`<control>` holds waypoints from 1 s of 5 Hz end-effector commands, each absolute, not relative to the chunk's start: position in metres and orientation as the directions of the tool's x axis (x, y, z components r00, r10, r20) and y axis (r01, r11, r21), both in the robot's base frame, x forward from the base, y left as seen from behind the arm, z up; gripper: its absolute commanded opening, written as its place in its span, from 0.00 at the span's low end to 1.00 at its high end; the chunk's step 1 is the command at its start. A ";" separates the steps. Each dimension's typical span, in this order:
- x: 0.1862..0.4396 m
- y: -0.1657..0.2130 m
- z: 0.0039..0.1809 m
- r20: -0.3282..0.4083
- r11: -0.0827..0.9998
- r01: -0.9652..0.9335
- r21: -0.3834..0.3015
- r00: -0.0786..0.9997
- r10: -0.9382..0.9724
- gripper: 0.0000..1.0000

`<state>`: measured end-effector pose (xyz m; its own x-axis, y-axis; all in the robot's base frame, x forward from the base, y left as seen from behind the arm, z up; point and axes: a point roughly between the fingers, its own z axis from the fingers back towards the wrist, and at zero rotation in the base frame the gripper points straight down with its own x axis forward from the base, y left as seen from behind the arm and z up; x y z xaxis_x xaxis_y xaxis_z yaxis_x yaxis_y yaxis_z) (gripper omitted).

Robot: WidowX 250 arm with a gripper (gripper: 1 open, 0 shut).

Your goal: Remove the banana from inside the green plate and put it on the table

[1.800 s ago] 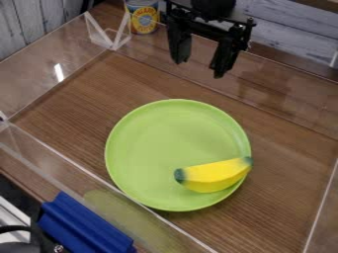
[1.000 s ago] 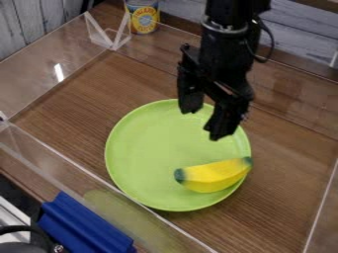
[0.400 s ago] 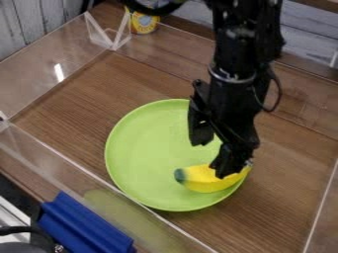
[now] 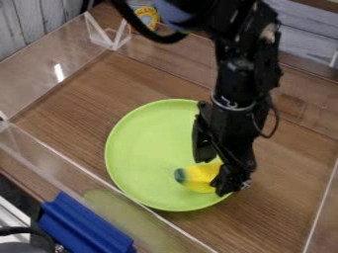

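My gripper grabs the banana, by its middle next. This is for taking it off the green plate and putting it on the tabletop.
The green plate lies on the brown wood-grain table, near the centre. The yellow banana rests at the plate's near right rim, its dark green tip pointing left; its right end is covered by my gripper. My black gripper has come straight down over the banana with its jaws open, one finger behind the fruit and the other in front of it near the rim. Whether the fingers touch the banana cannot be made out.
Clear acrylic walls ring the tabletop. A yellow-labelled can stands beyond the far wall. A blue object sits outside the near left wall.
My arm has dropped from the back of the table down onto the plate, and the open gripper now straddles the banana. The banana and plate have not shifted.
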<state>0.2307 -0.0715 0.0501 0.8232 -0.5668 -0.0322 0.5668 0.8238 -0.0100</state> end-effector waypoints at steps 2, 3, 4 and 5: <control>0.234 -0.074 0.044 -0.001 0.801 0.599 -0.011 0.801 -0.599 0.00; 0.235 -0.074 0.043 0.002 0.804 0.595 -0.012 0.804 -0.595 0.00; 0.236 -0.074 0.043 0.006 0.808 0.588 -0.014 0.809 -0.588 0.00; 0.238 -0.074 0.043 0.011 0.813 0.582 -0.015 0.813 -0.582 0.00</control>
<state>0.2329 -0.0734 0.0392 0.8085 -0.5884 -0.0118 0.5881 0.8085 -0.0217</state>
